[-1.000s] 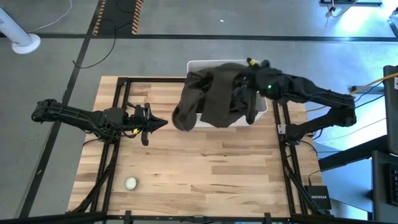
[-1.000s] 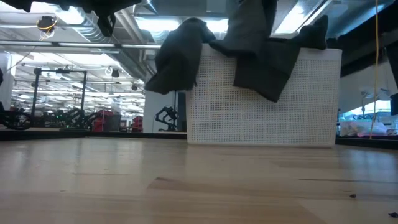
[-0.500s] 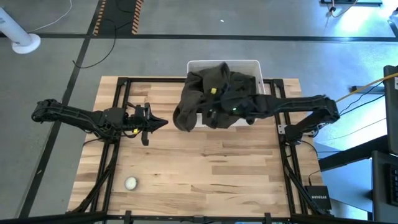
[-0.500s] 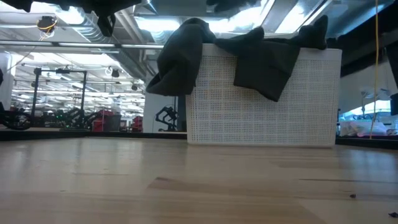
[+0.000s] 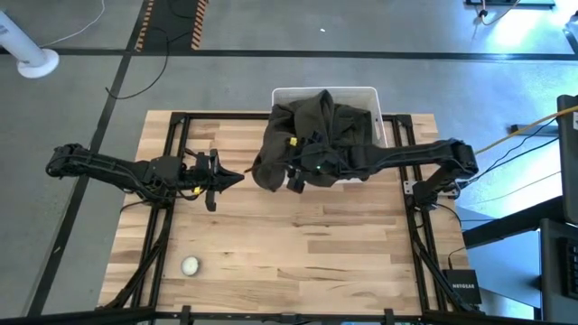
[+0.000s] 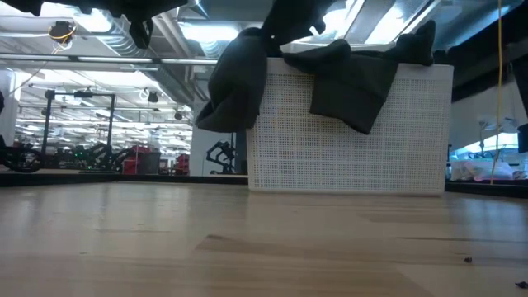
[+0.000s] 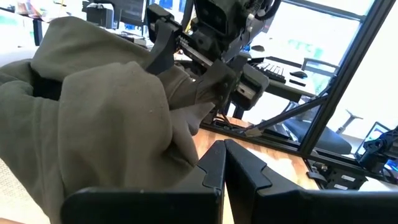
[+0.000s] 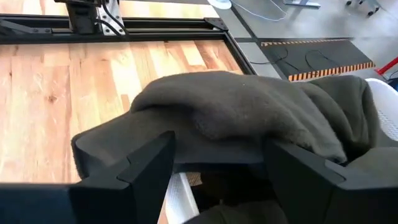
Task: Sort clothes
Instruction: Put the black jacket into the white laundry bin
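The olive-brown garment needs to get fully into the white bin point(image 5: 370, 95). My right gripper needs to pick up the garment by its hanging fold point(image 5: 280, 167) next for that.
A dark olive-brown garment point(image 5: 312, 135) lies heaped over the white perforated bin point(image 5: 370, 95) at the table's far middle. One part hangs over the bin's left near corner point(image 6: 235, 82) and another over its near wall point(image 6: 351, 87). My right gripper point(image 5: 294, 171) is open over the hanging part. In the right wrist view its fingers point(image 8: 217, 155) stand on either side of a fold of the garment point(image 8: 236, 115). My left gripper point(image 5: 226, 178) is shut and empty above the table's left part. No other garments can be told apart. My right gripper's open fingers point(image 8: 146, 168) stand on either side of a fold of the olive-brown garment point(image 8: 205, 140) over the bin's left near corner. I cannot tell whether they touch it.
A small white ball point(image 5: 190, 265) lies near the table's left near corner. Black frame rails point(image 5: 163, 226) run along the table's left and right sides. Bare wood point(image 5: 307, 244) stretches in front of the bin.
My right gripper has gone from above the bin's right part toward the table's left and near edge, and down, over the garment. The part of the garment that was lifted above the bin has fallen onto the bin's top and near wall.
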Action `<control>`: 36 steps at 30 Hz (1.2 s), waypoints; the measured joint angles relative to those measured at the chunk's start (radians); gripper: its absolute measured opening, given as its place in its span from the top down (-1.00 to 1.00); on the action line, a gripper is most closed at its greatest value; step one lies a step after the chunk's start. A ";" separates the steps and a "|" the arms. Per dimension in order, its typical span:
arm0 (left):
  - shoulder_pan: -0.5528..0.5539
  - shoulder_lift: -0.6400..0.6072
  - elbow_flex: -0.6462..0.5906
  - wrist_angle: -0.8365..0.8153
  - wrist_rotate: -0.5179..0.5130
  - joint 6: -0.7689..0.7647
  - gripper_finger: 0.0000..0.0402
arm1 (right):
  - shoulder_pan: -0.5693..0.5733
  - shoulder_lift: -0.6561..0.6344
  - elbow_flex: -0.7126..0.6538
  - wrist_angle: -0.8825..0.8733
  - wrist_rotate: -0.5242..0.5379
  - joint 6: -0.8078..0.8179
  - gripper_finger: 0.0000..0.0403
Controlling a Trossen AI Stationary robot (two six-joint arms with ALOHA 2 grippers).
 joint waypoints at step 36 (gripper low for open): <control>0.000 0.000 0.000 0.002 0.000 -0.002 1.00 | -0.060 -0.186 0.310 -0.184 0.641 -0.366 0.96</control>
